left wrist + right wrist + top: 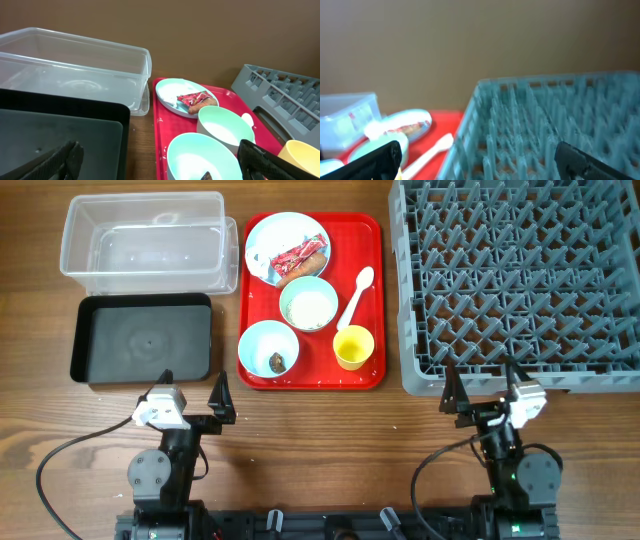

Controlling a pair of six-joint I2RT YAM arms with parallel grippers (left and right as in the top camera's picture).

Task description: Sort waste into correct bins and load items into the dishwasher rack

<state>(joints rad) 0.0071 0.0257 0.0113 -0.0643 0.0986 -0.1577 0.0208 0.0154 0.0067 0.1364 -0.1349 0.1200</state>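
Note:
Next, my left gripper picks up the yellow cup (353,347) by its rim beside the light blue bowl, so its base stays free for my right gripper.
On the red tray (372,240) sit a light blue plate (268,230) with a red wrapper (301,255) and an orange stick (298,271), a pale green bowl (308,305) with rice, a light blue bowl (268,347) with a brown lump (276,362), a yellow cup (353,347) and a white spoon (355,296). The clear tub (145,240) and black tray (143,339) lie to the left, the grey rack (515,280) to the right. My left gripper (192,395) is open near the black tray's front edge. My right gripper (482,385) is open at the rack's front edge. Both are empty.
In the left wrist view the black tray (60,130), clear tub (75,65), plate (172,90) and both bowls (200,155) lie ahead. In the right wrist view the rack (545,125) and spoon (432,150) lie ahead. Bare wood table (330,440) runs along the front.

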